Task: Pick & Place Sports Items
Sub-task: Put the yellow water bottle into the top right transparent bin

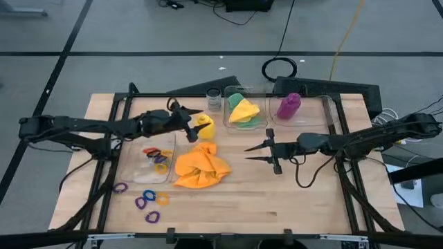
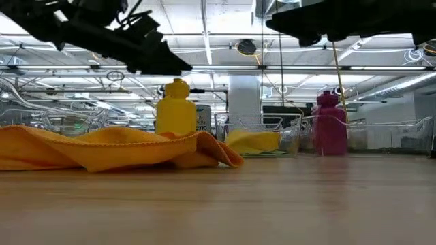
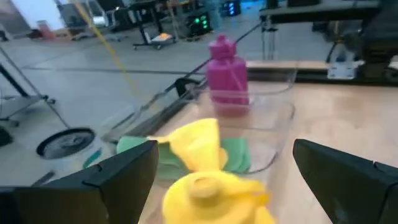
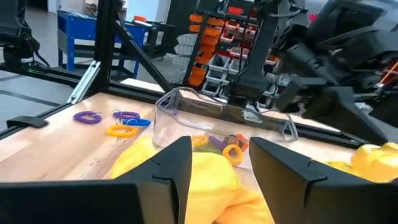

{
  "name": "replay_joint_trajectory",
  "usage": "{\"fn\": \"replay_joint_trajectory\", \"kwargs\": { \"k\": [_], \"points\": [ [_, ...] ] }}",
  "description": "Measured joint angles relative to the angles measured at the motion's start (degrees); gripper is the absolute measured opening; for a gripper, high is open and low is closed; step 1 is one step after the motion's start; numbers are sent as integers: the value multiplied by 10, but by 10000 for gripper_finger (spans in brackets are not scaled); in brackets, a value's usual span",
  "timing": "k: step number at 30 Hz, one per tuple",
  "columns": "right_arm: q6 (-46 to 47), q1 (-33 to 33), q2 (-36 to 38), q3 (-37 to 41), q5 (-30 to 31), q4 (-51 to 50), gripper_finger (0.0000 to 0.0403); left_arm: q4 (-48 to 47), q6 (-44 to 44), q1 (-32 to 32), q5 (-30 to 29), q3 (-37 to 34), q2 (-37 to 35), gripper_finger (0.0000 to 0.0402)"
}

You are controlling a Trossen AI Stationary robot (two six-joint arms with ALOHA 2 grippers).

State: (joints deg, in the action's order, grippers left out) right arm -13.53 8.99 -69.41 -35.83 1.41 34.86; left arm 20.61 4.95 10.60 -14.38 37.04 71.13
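I need to put the yellow bottle in the clear box with the purple bottle (image 1: 288, 106), so next I should grip it with my left gripper by its cap (image 1: 204, 120).
A yellow bottle (image 1: 203, 126) stands upright on the table. Its cap (image 3: 204, 189) lies between the open fingers of my left gripper (image 1: 194, 125), which comes in level from the table's left without touching it. An orange cloth (image 1: 201, 167) lies crumpled on the table. My right gripper (image 1: 247, 153) is open and empty just right of the cloth, pointing at it. A purple bottle (image 1: 288, 106) stands in a clear box at the far right. Yellow and green cloths (image 1: 242, 111) lie in another clear box. Coloured rings (image 1: 146, 201) lie loose near the left front.
A clear box (image 1: 138, 164) at the left holds several rings (image 1: 158, 156). A small glass jar (image 1: 214, 101) stands at the far edge beside the cloths' box (image 1: 225, 117). Bare wood lies at the table's near side and near right.
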Motion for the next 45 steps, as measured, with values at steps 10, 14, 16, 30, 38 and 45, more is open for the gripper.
{"fn": "replay_joint_trajectory", "kwargs": {
  "k": [10,14,16,30,38,45],
  "points": [
    [9,0,0,0,0,-12,114,-47,-3,38,84,0,0,310],
    [9,0,0,0,0,-13,114,-65,-8,44,85,0,0,310],
    [9,0,0,0,0,-13,114,-71,-8,46,86,0,0,310],
    [9,0,0,0,0,-13,114,-87,-10,47,85,0,0,310],
    [8,0,0,0,0,-13,114,-92,-10,47,85,0,0,310],
    [7,0,0,0,0,-13,114,-104,-11,47,85,0,0,310]
  ]
}}
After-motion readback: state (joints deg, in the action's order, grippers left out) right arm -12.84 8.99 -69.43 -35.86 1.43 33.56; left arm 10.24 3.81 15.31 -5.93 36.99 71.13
